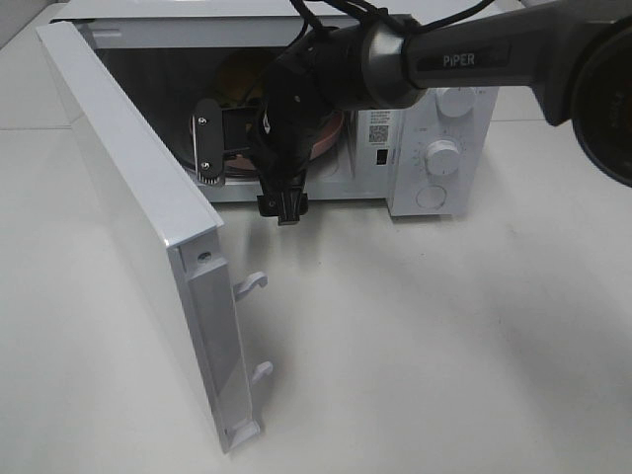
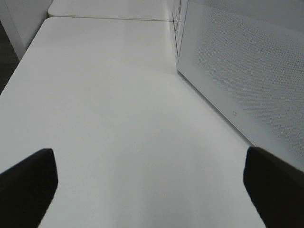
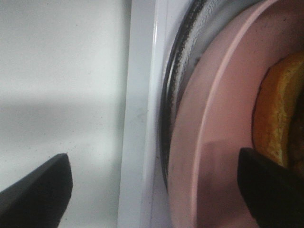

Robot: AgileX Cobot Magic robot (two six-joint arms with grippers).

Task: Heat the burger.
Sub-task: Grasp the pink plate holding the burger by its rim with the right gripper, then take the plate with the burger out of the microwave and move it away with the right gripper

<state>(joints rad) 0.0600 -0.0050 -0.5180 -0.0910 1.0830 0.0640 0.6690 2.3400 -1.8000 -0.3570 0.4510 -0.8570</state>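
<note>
The pink plate's rim (image 3: 185,171) is between my right gripper's open fingers and closing now would catch the plate, so my right gripper closes on the plate's rim next.
The burger (image 3: 278,111) shows as a golden-brown bun edge on the pink plate (image 3: 223,142), inside the open microwave (image 1: 434,118). In the high view only a bit of bun (image 1: 235,77) peeks out behind the right arm. My right gripper (image 3: 152,194) is open at the oven's mouth. One finger is over the table side and the other over the plate near the burger, gripping nothing. In the high view the right gripper (image 1: 204,148) sits at the left of the oven cavity. My left gripper (image 2: 152,190) is open over bare table, beside the door.
The microwave door (image 1: 148,217) swings out to the left toward the table's front, its latch hooks (image 1: 252,284) sticking out. The door's outer face (image 2: 237,71) is near the left gripper. The white table (image 1: 444,346) lies in front. Control knobs (image 1: 442,156) are on the oven's right.
</note>
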